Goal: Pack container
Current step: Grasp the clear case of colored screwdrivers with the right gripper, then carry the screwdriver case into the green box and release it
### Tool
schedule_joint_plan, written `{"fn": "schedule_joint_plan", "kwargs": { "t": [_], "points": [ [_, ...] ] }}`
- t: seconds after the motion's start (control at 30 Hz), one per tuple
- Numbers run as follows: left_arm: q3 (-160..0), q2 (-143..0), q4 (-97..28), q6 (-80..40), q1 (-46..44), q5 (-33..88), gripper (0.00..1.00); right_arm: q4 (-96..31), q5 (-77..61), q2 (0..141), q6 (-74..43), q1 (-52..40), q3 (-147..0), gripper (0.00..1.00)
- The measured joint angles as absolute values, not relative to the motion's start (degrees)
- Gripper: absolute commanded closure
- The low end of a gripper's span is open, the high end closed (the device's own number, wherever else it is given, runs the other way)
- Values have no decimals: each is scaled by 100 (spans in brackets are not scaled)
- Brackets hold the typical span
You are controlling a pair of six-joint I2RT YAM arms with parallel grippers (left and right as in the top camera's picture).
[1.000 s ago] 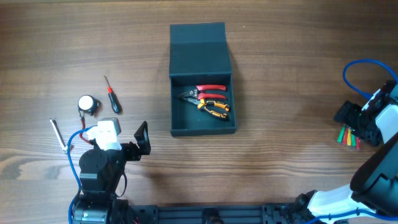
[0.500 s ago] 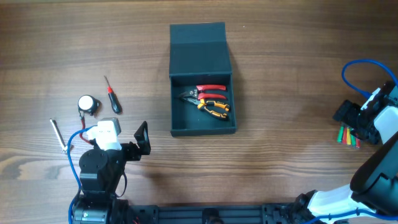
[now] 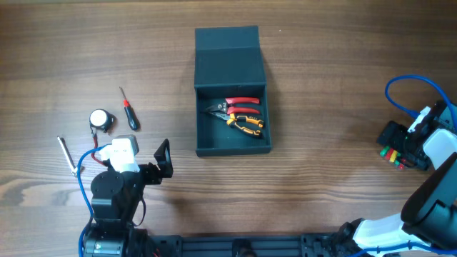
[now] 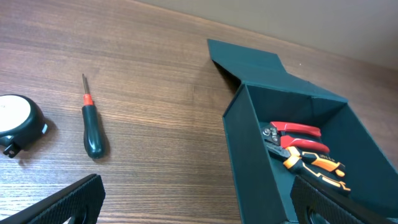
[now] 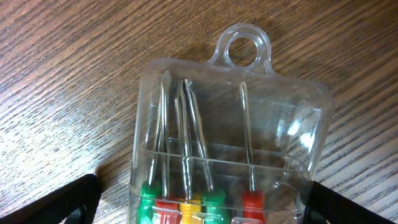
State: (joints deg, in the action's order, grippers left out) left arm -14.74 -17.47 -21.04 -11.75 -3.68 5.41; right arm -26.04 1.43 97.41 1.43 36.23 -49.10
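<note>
The two sides of the clear case (image 3: 396, 154) (image 5: 217, 185) lie between my right gripper's open fingers, so it is time to close, as closing now would catch the case.
The dark teal container (image 3: 233, 149) sits at the table's centre with its flap lid (image 3: 228, 57) open and sloping down behind it. Red-handled pliers (image 3: 241, 104) and orange-black pliers (image 3: 247, 125) lie inside. In the left wrist view the container (image 4: 249, 143) stands ahead on the right. My left gripper (image 3: 163, 158) is open and empty, left of the container's front. My right gripper (image 3: 397, 141) is open at the far right. Its fingers straddle a clear case of small colour-handled screwdrivers (image 5: 224, 143).
A small screwdriver with a red collar (image 3: 128, 111), a round tape measure (image 3: 101, 120) and a thin metal tool (image 3: 68, 155) lie on the wood left of the container. The screwdriver (image 4: 92, 124) and the tape measure (image 4: 18, 121) also show in the left wrist view.
My right gripper has shifted a little to the left and toward the front, over the screwdriver case. The left arm and the container have not moved.
</note>
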Motion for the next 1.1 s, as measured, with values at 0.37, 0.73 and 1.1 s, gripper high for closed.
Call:
{"fn": "schedule_joint_plan", "kwargs": {
  "t": [0.37, 0.73, 1.1],
  "points": [
    [-1474, -1747, -2104, -1175, -368, 541, 0, -2582, 82, 9738, 158, 3621, -4893, 29],
    [-1474, -1747, -2104, -1175, -368, 541, 0, -2582, 84, 9725, 141, 3621, -4888, 40],
    [-1474, -1747, -2104, -1175, -368, 541, 0, -2587, 86, 9725, 10, 3621, -4888, 82]
  ]
}}
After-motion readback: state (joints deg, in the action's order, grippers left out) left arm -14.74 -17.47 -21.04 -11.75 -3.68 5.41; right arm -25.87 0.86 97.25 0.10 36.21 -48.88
